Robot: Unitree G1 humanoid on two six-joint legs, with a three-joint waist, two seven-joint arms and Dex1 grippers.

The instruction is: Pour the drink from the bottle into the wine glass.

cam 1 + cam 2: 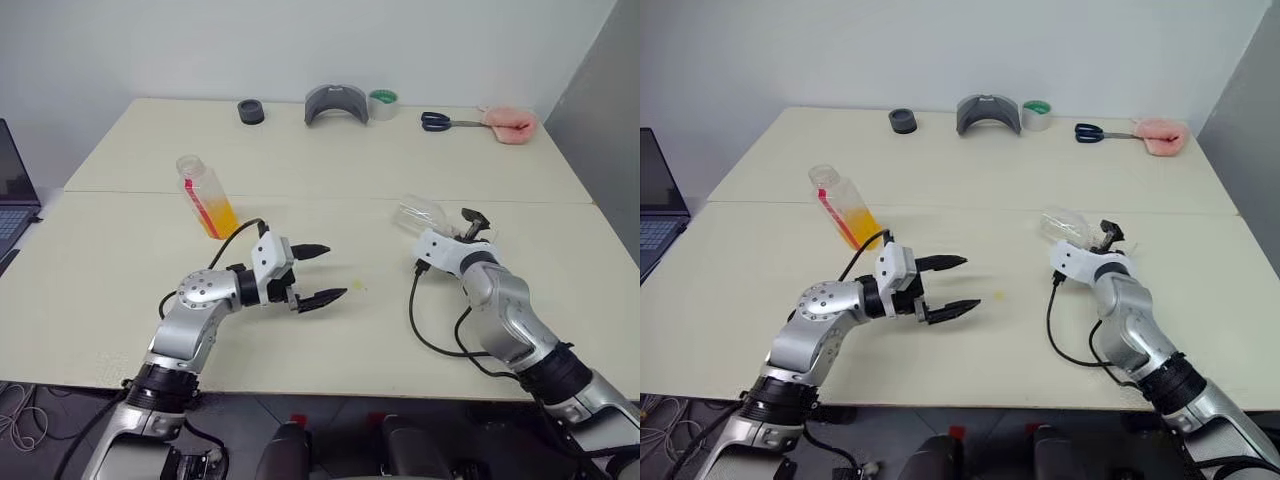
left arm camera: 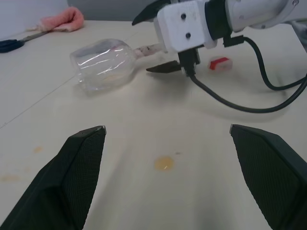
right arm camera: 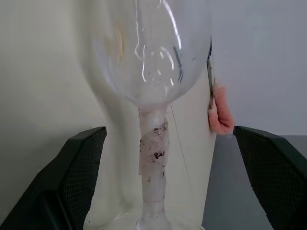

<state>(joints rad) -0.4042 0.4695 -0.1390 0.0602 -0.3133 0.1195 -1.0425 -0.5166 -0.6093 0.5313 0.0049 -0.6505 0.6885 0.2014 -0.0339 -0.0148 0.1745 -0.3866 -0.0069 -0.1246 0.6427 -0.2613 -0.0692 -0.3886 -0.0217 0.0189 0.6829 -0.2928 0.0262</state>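
Note:
The wine glass has a clear bowl almost as wide as my open fingers, so my right gripper should next grab the glass by its thin taped stem [image 3: 154,160].
The bottle [image 1: 205,195] stands on the table's left half, uncapped, with orange drink [image 1: 219,217] in its lower part and a red strip down one side. The wine glass [image 1: 420,215] lies on its side on the right half, its bowl [image 2: 103,69] empty. My right gripper [image 1: 452,228] is open, and the glass's taped stem [image 3: 153,148] lies between its two fingers without being clamped. My left gripper [image 1: 330,272] hangs open over the middle of the table, right of the bottle, pointing across at the glass with nothing between its fingers.
A small yellow spot [image 2: 164,163] marks the table ahead of the left gripper. A red and white piece [image 2: 220,63] lies beyond the right gripper. Along the far edge sit a black ring [image 1: 251,111], grey holder [image 1: 336,103], tape roll [image 1: 383,104], scissors [image 1: 445,122] and pink cloth [image 1: 510,122]. A laptop [image 1: 10,190] is at left.

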